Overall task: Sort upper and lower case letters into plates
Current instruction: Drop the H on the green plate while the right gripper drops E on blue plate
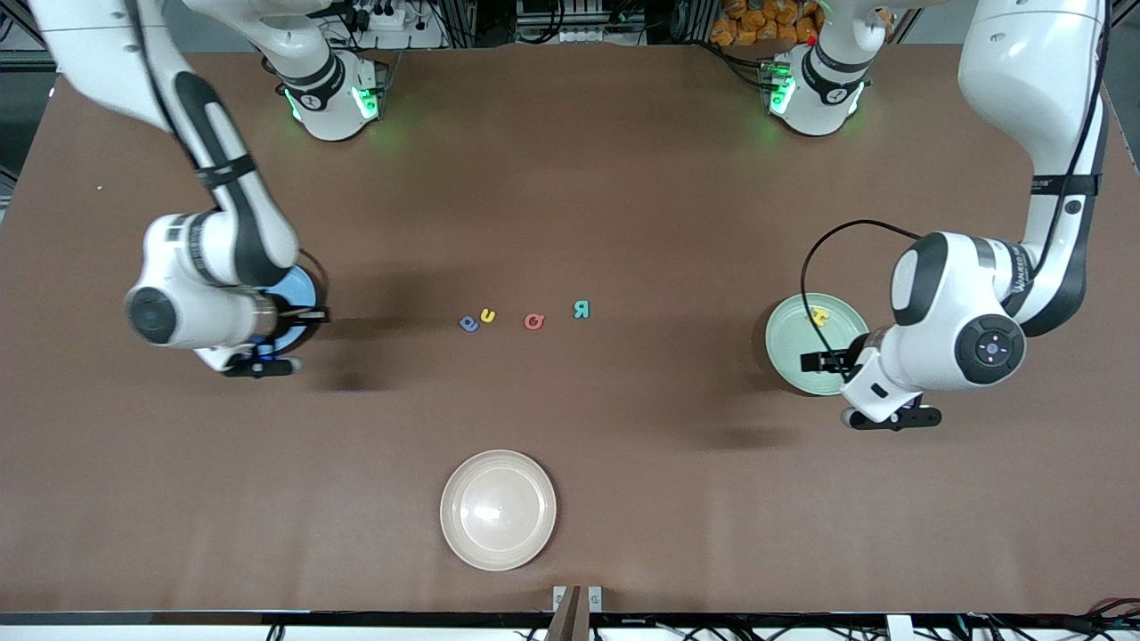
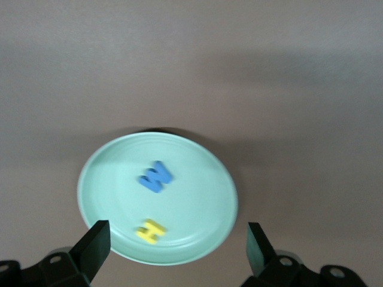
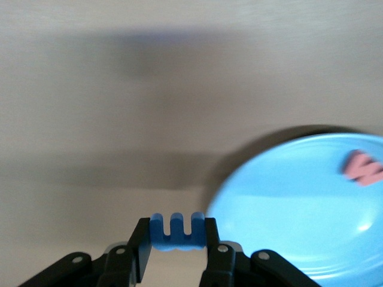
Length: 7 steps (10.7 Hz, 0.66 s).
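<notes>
My right gripper should hold the blue letter until it moves about 6 cm across, over the plate, and about 1 cm down, and only then let go: the letter hangs beside the light blue plate's rim.
My right gripper (image 3: 177, 239) is shut on a blue letter (image 3: 177, 232) and hangs over the rim of the light blue plate (image 3: 299, 209), on the side toward the table's middle. A pink letter (image 3: 363, 167) lies in that plate. In the front view, this gripper (image 1: 307, 313) covers much of the blue plate (image 1: 298, 287). My left gripper (image 2: 176, 251) is open over the mint green plate (image 2: 197, 179), which holds a blue letter (image 2: 155, 176) and a yellow letter (image 2: 150, 231). On the table between the plates lie blue (image 1: 468, 323), yellow (image 1: 487, 314), red-pink (image 1: 533, 321) and teal (image 1: 581, 309) letters.
A cream-beige plate (image 1: 498, 509) with nothing in it sits near the table's front edge, nearer the front camera than the loose letters. The mint plate (image 1: 793, 334) is partly covered by my left gripper (image 1: 824, 361).
</notes>
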Available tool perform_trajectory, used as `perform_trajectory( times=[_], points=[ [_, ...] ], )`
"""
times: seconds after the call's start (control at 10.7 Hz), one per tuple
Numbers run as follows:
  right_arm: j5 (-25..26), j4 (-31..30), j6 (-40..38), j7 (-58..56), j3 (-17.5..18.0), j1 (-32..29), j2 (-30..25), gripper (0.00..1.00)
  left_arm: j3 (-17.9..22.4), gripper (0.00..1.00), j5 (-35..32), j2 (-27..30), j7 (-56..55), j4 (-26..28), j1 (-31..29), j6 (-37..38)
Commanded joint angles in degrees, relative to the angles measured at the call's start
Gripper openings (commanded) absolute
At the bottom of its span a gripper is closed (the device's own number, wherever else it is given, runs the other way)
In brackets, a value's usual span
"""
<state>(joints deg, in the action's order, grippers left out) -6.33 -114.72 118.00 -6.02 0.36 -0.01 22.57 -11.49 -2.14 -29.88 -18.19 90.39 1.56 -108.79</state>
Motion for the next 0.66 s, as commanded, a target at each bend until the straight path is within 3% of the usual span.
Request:
perform_trajectory(
  times=[0.0,0.19,0.47,0.56],
  points=[
    [4.7,-0.2,-0.2,-3.2,1.0,-2.6,-0.2,0.22,-4.9,1.0,0.2,0.8,-9.7,-0.4,0.6,0.9],
    [8.2,0.5,0.1,-5.6,1.1,-5.3,0.6,0.21,-5.7,1.0,0.6,0.5,-16.7,-0.5,3.8,0.9],
    [8.3,0.5,0.6,-6.3,1.1,-5.7,1.5,0.23,-5.6,1.0,0.4,-0.5,-20.6,-3.0,10.6,0.8],
    [8.4,0.5,0.9,-6.5,1.1,-6.1,1.9,0.38,-5.6,1.0,0.3,-0.8,-23.4,-3.6,12.6,-0.1]
  ],
)
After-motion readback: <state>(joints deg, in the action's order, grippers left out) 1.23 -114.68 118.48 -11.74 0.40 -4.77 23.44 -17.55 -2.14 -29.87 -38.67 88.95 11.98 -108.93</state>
